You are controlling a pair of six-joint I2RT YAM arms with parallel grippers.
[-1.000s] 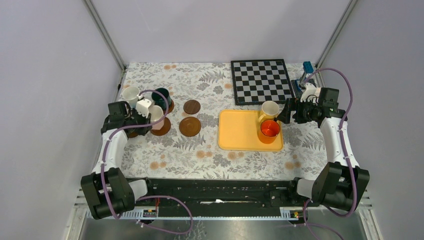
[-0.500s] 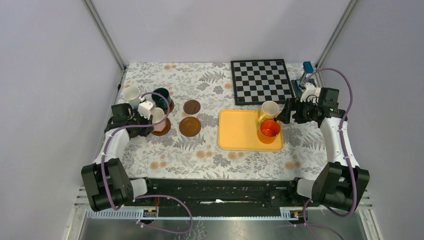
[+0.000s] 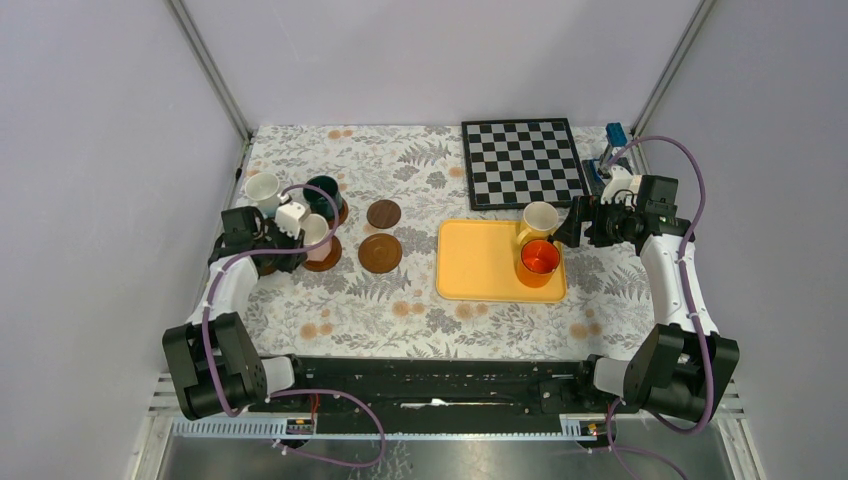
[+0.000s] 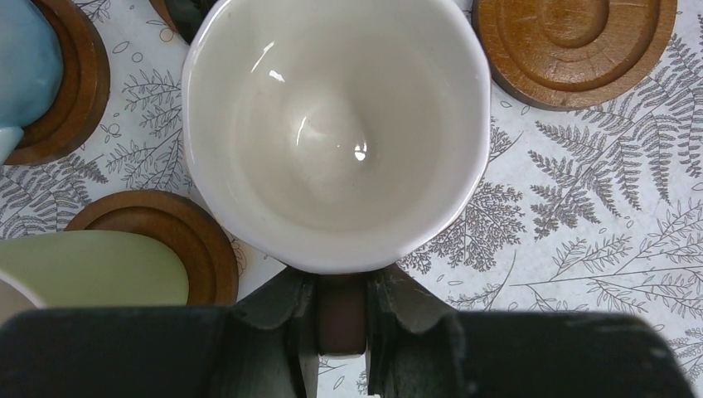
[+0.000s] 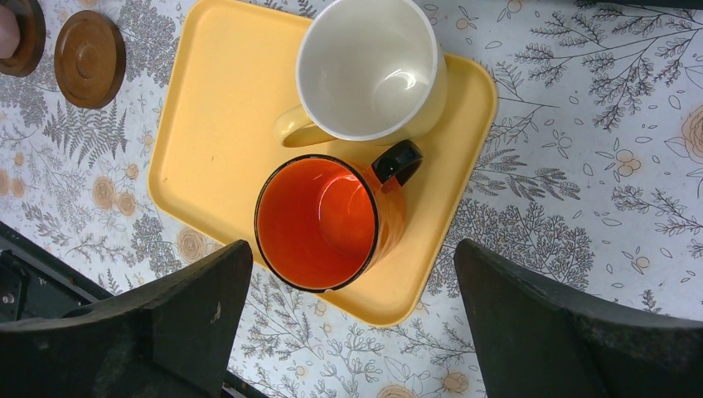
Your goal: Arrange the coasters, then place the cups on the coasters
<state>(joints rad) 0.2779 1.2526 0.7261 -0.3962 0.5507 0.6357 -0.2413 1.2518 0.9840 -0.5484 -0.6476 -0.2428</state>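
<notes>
My left gripper opens now, since the pink cup (image 3: 314, 232) sits upright directly over the coaster and would land on the coaster.
My left gripper (image 4: 341, 286) is shut on the handle of the pink cup (image 4: 336, 133), whose pale inside fills the left wrist view. From above, the pink cup (image 3: 314, 232) sits over a coaster (image 3: 325, 258); I cannot tell whether it rests on it. Close by are a pale blue cup (image 4: 25, 58), a light green cup (image 4: 91, 265) and a dark green cup (image 3: 323, 193), each on a coaster. Two bare coasters (image 3: 383, 213) (image 3: 380, 252) lie mid-table. My right gripper (image 5: 348, 257) hangs open above the orange cup (image 5: 327, 220), beside the cream-yellow cup (image 5: 369, 70).
The orange and cream-yellow cups stand on a yellow tray (image 3: 480, 262) right of centre. A chessboard (image 3: 523, 162) lies at the back right, and a blue object (image 3: 615, 132) sits near the back right corner. A floral cloth (image 3: 420, 310) covers the table.
The left arm has shifted slightly, still holding the pink cup's handle over its coaster. The right arm has not moved.
</notes>
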